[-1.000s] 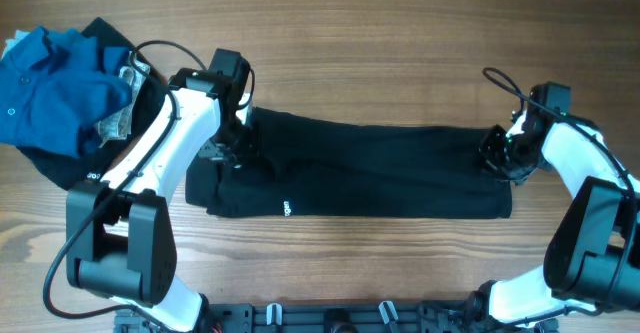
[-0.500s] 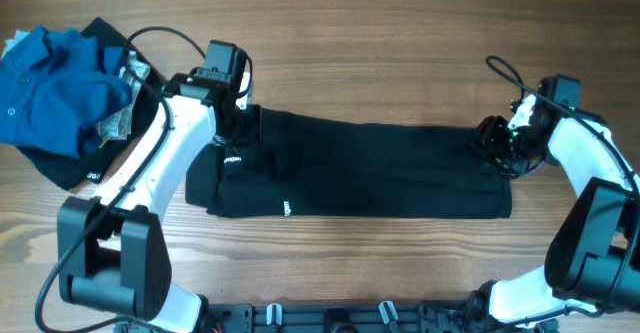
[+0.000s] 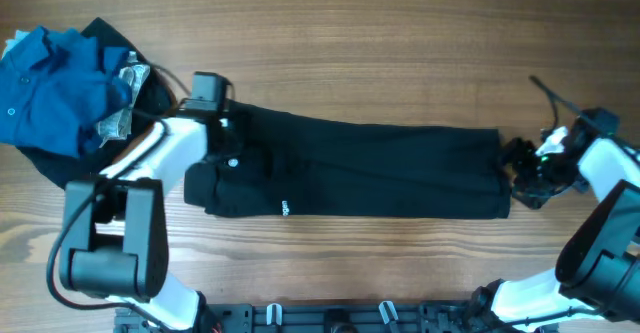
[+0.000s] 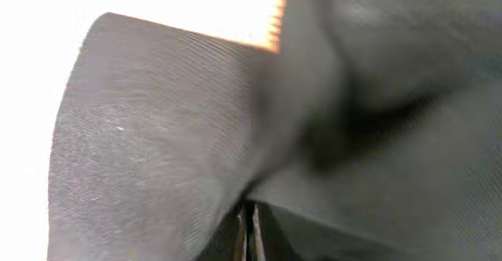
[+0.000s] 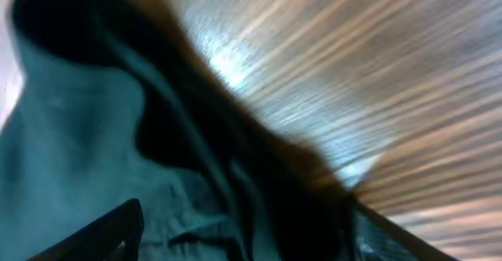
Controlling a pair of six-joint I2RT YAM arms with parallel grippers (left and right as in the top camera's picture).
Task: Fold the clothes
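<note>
My right gripper needs to grab the black shirt (image 3: 360, 168) at the edge of its hem end. Then it can fold the hem of the shirt toward the collar.
Black trousers (image 3: 360, 168) lie stretched flat across the middle of the table. My left gripper (image 3: 226, 145) is at their left, waist end. In the left wrist view its fingers (image 4: 247, 226) are pressed together with black cloth (image 4: 157, 135) bunched over them and filling most of the frame, with bright table showing at the upper left. My right gripper (image 3: 526, 170) is at the right, leg end. In the right wrist view its fingers (image 5: 251, 233) stand wide apart with dark cloth (image 5: 94, 135) lying between them.
A pile of other clothes lies at the far left: a blue shirt (image 3: 50, 83) on a black garment (image 3: 70, 168), with a patterned cloth (image 3: 120, 121) beside it. Bare wood table (image 3: 400, 53) runs behind and in front of the trousers.
My left arm has swung down and left at the waist end. My right gripper has moved right and slightly down, to the very end of the legs. The trousers look straighter.
</note>
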